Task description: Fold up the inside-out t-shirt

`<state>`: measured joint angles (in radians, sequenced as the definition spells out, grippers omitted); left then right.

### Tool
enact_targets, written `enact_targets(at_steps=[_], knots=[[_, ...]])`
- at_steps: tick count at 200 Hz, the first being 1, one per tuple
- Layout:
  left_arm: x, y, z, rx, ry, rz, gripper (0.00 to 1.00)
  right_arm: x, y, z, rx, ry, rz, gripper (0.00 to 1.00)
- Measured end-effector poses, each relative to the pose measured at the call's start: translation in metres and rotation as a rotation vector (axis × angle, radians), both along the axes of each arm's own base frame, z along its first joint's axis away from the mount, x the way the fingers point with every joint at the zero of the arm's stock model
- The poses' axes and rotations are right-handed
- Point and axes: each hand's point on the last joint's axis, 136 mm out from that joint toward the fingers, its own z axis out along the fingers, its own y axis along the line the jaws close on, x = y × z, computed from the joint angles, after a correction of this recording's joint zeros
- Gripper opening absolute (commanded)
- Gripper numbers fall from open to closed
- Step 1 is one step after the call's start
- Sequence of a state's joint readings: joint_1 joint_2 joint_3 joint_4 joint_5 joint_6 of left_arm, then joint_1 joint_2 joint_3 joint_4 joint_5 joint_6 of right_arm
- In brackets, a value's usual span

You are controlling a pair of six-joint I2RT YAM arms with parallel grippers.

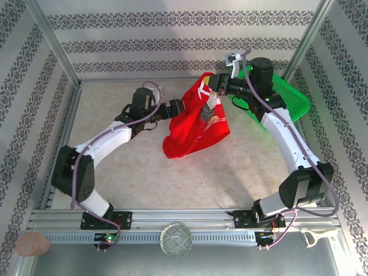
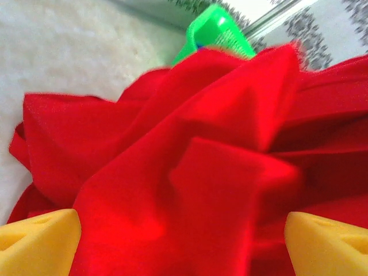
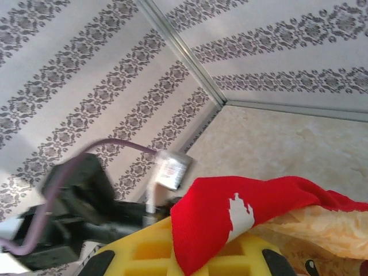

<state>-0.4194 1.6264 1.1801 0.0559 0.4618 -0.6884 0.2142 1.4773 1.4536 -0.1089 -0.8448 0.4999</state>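
Observation:
Next, my left gripper pinches the t-shirt's bulging side fold [image 1: 186, 109] [image 2: 211, 208], to free my right gripper to grab another edge for folding.
The inside-out t-shirt [image 1: 192, 126] is bright red and hangs bunched from my right gripper [image 1: 214, 93], its lower part resting on the table. That gripper is shut on an upper edge. In the right wrist view a red hem [image 3: 230, 213] with a white patch drapes over my yellow finger [image 3: 144, 253]. My left gripper [image 1: 183, 108] is pushed against the shirt's left side, open. In the left wrist view its yellow fingertips [image 2: 40, 241] stand wide apart, with red folds [image 2: 190, 167] bulging between them, not pinched.
A green basket [image 1: 287, 98] sits at the back right, behind the right arm, and its corner [image 2: 215, 31] peeks over the cloth. Patterned walls close in the back and sides. The metal rail [image 1: 184, 221] runs along the near edge.

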Motion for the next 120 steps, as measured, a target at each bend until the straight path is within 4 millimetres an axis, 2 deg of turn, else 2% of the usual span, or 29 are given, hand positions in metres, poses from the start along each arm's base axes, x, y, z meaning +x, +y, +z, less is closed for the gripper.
enact_targets(at_steps=[24,43,76,103,120], knots=[[0.011,-0.014,-0.025,0.012,0.048,-0.016,0.92,-0.002,0.004,-0.001,0.008,-0.009,0.016,0.0],[0.02,-0.021,-0.029,-0.003,0.052,-0.015,0.93,-0.003,0.006,-0.009,0.007,0.008,0.021,0.0],[0.026,-0.023,-0.021,-0.036,0.029,-0.002,0.97,-0.004,0.008,-0.022,0.001,0.036,0.025,0.0],[0.027,-0.023,-0.007,-0.06,-0.01,0.008,0.96,-0.004,0.008,-0.025,0.004,0.044,0.024,0.0],[0.029,-0.024,-0.006,-0.079,-0.008,0.011,0.93,-0.004,0.008,-0.024,0.007,0.042,0.024,0.0]])
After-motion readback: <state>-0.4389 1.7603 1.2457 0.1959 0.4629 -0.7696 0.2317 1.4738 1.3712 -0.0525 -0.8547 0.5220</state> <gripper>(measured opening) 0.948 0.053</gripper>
